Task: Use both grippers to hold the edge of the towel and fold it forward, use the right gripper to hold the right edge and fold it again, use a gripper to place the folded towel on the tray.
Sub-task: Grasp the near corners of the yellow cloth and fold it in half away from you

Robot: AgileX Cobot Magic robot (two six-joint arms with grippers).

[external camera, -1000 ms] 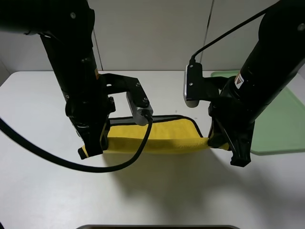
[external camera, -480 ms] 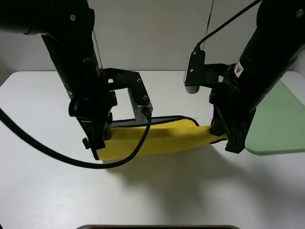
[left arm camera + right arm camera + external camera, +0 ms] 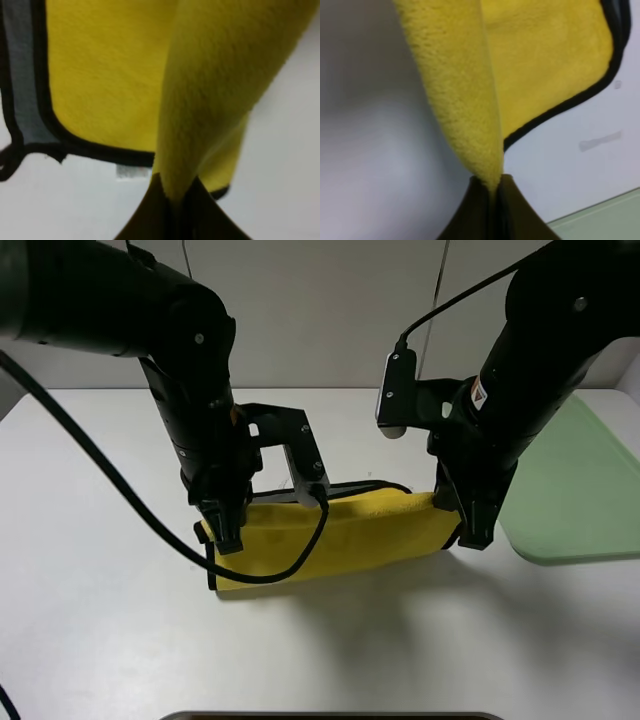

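Note:
My right gripper should keep holding the towel and move its lifted edge about 9 cm toward the black back trim (image 3: 372, 485) and about 3 cm down before letting go. A wide yellow part of the towel is still between my fingers and the back trim.
A yellow towel (image 3: 340, 535) with black trim lies across the middle of the white table, its near edge lifted and carried over the rest. My left gripper (image 3: 226, 538) is shut on the towel's left end; the left wrist view shows the yellow cloth (image 3: 200, 100) pinched between the dark jaws. My right gripper (image 3: 470, 535) is shut on the towel's right end; the right wrist view shows the cloth (image 3: 465, 100) pinched the same way. The light green tray (image 3: 575, 490) sits at the right edge of the table.
A white table (image 3: 100, 620) holds everything. A dark edge (image 3: 330, 716) shows at the bottom of the exterior view. A white wall stands behind the table. Cables hang from both arms.
Both grippers have moved away from the front edge toward the back, carrying the towel's near edge over the rest. The towel is now more folded, but still held up between the two grippers.

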